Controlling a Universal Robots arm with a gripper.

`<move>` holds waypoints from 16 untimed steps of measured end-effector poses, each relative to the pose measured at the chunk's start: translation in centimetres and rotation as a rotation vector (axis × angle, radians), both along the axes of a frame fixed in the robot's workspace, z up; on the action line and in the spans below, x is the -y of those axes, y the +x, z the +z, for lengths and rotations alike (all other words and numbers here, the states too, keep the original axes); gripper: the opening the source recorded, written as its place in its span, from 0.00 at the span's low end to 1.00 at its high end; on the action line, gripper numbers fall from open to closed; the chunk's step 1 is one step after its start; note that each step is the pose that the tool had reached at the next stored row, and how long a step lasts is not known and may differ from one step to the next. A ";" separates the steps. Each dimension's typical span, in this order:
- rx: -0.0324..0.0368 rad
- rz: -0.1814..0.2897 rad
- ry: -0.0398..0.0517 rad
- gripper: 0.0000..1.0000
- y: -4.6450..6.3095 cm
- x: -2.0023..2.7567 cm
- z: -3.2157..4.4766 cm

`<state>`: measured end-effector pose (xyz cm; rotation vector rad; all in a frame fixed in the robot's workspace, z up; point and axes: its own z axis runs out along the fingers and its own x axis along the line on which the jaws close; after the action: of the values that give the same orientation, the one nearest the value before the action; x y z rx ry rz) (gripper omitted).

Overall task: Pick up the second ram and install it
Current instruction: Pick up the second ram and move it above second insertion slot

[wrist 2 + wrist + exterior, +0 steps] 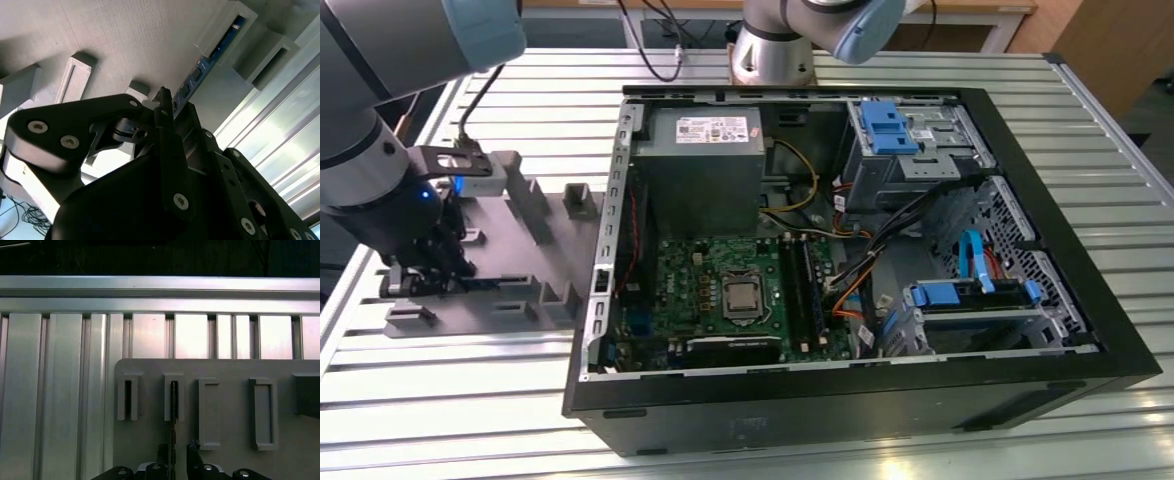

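Note:
My gripper is to grab the second ram next by the middle of its long edge (pixel 173 454), to install it in the dark memory slots.
The second ram (pixel 220 45) is a thin blue stick standing on edge in a slotted block of the grey tray (pixel 125 40). In the first wrist view the ram (pixel 173 407) shows edge-on as a dark line running from a block toward my fingers. My gripper (pixel 177 447) straddles the stick's near end, open: one finger sits close against the stick and the other stands a small gap away. In the second wrist view the gripper (pixel 180 107) has the blue stick passing between its black fingers. In the exterior view the gripper (pixel 420 280) is low over the tray (pixel 520 260) at the exterior view's left.
An open computer case (pixel 854 400) lies on the slatted metal table (pixel 454 420), to the exterior view's right of the tray. Inside are a green motherboard (pixel 674 290), dark memory slots (pixel 798 290), a power supply (pixel 700 150), cables and blue drive brackets (pixel 887 125). Upright tray blocks (pixel 262 412) stand beside my fingers.

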<state>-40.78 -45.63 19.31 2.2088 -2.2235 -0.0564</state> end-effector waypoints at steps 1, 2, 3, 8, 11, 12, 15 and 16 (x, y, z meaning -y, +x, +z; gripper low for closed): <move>0.0000 0.000 0.0000 0.29 -0.1 -0.01 -0.06; 0.0002 0.000 0.0002 0.29 -0.1 -0.01 -0.13; 0.0002 0.000 0.0002 0.29 -0.1 0.00 -0.18; 0.0001 0.000 0.0001 0.29 -0.1 -0.01 -0.34; 0.0000 0.000 0.0000 0.29 -0.1 -0.02 -0.41; 0.0001 0.000 0.0000 0.29 -0.1 -0.02 -0.43; 0.0003 0.000 0.0001 0.29 -0.1 -0.07 -0.47; 0.0002 0.000 0.0001 0.29 -0.1 -0.07 -0.47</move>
<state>-40.84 -45.56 18.84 2.2089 -2.2236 -0.0563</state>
